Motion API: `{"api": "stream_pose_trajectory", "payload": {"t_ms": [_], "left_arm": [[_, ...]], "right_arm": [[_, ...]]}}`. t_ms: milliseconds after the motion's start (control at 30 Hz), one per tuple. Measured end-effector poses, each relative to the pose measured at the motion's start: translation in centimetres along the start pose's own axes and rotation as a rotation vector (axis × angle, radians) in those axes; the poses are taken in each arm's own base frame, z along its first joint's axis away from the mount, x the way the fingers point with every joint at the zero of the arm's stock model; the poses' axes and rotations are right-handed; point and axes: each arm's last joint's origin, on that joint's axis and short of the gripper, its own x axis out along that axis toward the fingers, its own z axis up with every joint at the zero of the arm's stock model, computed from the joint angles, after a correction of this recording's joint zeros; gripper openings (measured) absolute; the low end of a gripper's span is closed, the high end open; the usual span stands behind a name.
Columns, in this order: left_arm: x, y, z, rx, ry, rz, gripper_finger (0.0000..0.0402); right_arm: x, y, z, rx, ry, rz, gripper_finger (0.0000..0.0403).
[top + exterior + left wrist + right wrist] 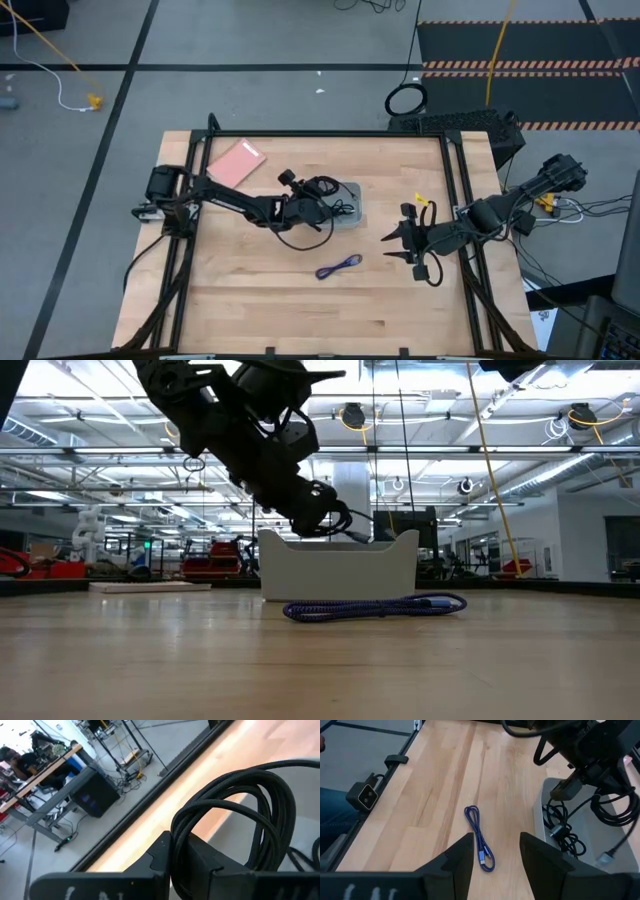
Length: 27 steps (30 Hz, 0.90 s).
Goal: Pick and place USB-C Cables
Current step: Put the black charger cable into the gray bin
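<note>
My left gripper is ready to open. The dark coil's loops hang inside the grey tray's side [350, 200] [235, 832].
My left gripper [318, 200] is over the grey tray [352, 214] and is shut on a dark braided USB-C cable coil [250, 805]. The coil also shows in the low view just above the tray's wall [340, 565]. Another black cable [561, 826] lies inside the tray [542, 815]. The purple-blue cable [338, 266] lies folded in a small bundle on the wood in front of the tray, also seen in the low view [375, 607]. My right gripper [495, 855] is open and hovers right of the purple-blue cable [479, 836], pointing at it. My left gripper pinches several strands of the dark cable's coil [179, 827] between its two fingers [220, 865]. The fingers slant down from the table's left. The coil's loops hang over the tray [612, 807]; whether the lowest part rests in the tray, I cannot tell.
A flat pink pad [237, 163] lies near the table's far left corner. A thick black cable ring [405, 100] sits on the floor beyond the far edge. Black frame rails run along the table's sides [462, 200]. Bare wood stretches across the near half.
</note>
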Motion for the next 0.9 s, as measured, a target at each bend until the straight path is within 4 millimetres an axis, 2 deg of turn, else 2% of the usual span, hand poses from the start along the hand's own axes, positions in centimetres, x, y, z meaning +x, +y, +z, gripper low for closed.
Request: {"api": "stream_pose_trajectory", "payload": {"t_ms": [400, 700, 900], "left_arm": [[0.0, 0.0, -0.4, 0.006, 0.026, -0.001, 0.0047], [-0.2, -0.1, -0.7, -0.033, 0.040, -0.003, 0.0112], [-1.6, 0.2, 0.4, -0.032, 0.006, -0.030, 0.0140]], "right_arm": [[0.0, 0.0, 0.0, 0.000, 0.002, 0.004, 0.0153], [0.0, 0.0, -0.1, -0.003, 0.010, 0.003, 0.0153], [0.0, 0.0, -0.1, -0.004, 0.014, 0.002, 0.0153]]}}
